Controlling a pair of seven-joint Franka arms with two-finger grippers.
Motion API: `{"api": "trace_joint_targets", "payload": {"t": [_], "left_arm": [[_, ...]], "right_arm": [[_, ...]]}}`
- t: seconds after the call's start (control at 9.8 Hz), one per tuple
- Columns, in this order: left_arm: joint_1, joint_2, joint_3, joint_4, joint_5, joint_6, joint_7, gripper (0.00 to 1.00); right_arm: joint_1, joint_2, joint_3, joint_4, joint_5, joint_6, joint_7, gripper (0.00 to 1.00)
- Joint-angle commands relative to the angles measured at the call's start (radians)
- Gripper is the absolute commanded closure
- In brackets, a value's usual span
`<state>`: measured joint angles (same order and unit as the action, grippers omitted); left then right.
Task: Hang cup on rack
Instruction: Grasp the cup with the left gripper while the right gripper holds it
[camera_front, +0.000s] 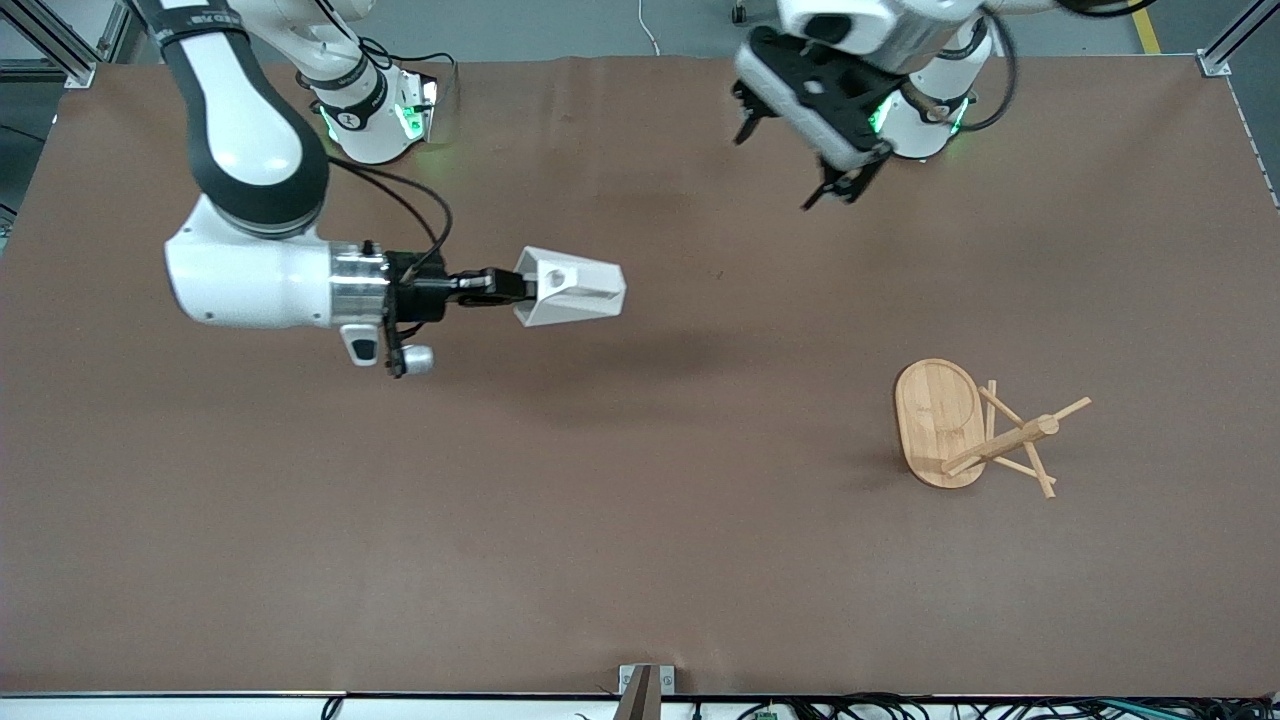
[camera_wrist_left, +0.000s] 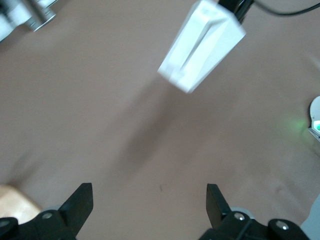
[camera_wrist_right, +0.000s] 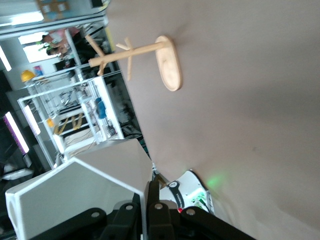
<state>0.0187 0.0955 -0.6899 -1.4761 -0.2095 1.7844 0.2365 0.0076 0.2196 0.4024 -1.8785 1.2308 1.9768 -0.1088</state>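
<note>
My left gripper grabs the white cup by its narrow base end (camera_front: 609, 289) next, in order to hang it on the rack (camera_front: 965, 428).
The white faceted cup (camera_front: 572, 287) is held up in the air, on its side, by my right gripper (camera_front: 512, 288), which is shut on its rim wall. The cup hangs over the brown table toward the right arm's end. It also shows in the right wrist view (camera_wrist_right: 75, 192) and in the left wrist view (camera_wrist_left: 201, 44). The bamboo rack (camera_front: 965, 428) stands on its oval base toward the left arm's end, nearer the front camera; it also shows in the right wrist view (camera_wrist_right: 145, 59). My left gripper (camera_front: 800, 165) is open and empty, high over the table by its own base.
The brown table mat (camera_front: 640, 520) spreads wide around the rack. The two arm bases (camera_front: 375, 115) stand along the table's edge farthest from the front camera. A small metal bracket (camera_front: 645, 685) sits at the nearest edge.
</note>
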Motion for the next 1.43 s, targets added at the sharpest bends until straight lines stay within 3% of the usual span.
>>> {"api": "trace_joint_targets", "payload": {"t": [0.0, 0.41, 1.33], "left_arm": [[0.006, 0.195, -0.074, 0.089, -0.007, 0.044, 0.181, 0.0], [-0.026, 0.242, -0.089, 0.089, 0.013, 0.065, 0.348, 0.0], [-0.106, 0.291, -0.088, 0.047, 0.177, 0.076, 0.333, 0.0]], "right_arm": [[-0.012, -0.029, 0.024, -0.097, 0.128, 0.007, -0.199, 1.0], [0.014, -0.029, 0.068, -0.125, 0.278, 0.023, -0.296, 1.0], [0.029, -0.028, 0.084, -0.134, 0.326, 0.037, -0.345, 1.0]]}}
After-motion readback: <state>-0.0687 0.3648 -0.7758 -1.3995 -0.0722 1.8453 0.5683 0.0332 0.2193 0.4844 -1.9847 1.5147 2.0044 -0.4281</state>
